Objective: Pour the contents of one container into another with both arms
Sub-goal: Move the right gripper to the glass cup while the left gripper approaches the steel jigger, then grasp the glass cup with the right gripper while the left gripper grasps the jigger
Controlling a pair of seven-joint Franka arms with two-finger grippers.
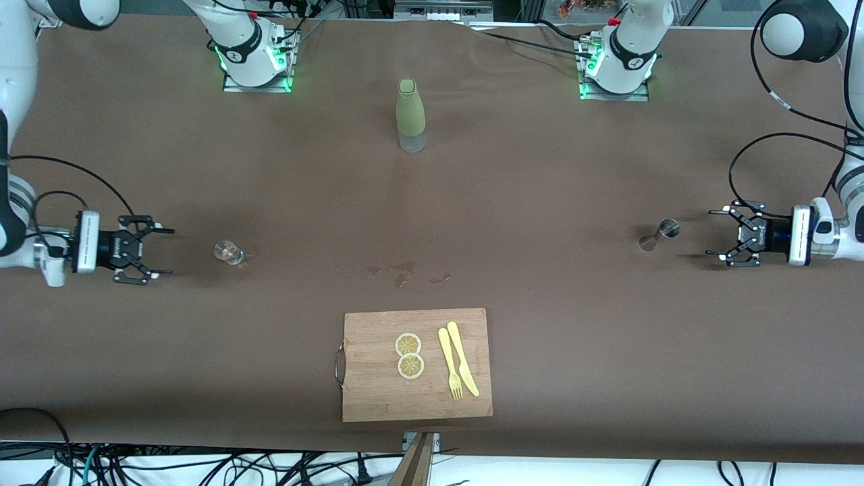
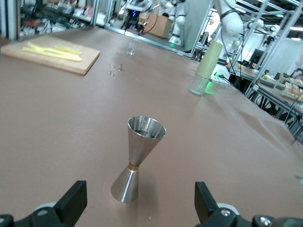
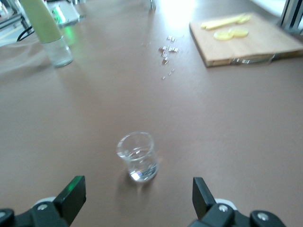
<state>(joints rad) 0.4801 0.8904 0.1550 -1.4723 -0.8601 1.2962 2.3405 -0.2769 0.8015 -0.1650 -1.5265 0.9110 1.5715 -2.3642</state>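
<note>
My left gripper grabs the steel jigger by its narrow middle [image 2: 134, 167] next. That leaves the steel jigger's wide rim [image 2: 147, 127] free for pouring.
A steel hourglass-shaped jigger [image 1: 661, 233] [image 2: 136, 163] stands upright on the brown table toward the left arm's end. My left gripper [image 1: 717, 233] [image 2: 138, 203] is low beside it, open, its fingers apart and clear of the jigger. A small clear glass [image 1: 229, 252] [image 3: 138, 156] stands toward the right arm's end. My right gripper [image 1: 164, 252] [image 3: 138, 198] is open beside the glass, not touching it. Both white arms reach in from the table's ends.
A green bottle with a clear base [image 1: 410, 115] stands between the arm bases. A wooden cutting board [image 1: 378, 391] with two lemon slices [image 1: 409, 355], a yellow knife and a fork [image 1: 452, 368] lies near the front edge. Small wet spots [image 1: 405, 273] mark the table's middle.
</note>
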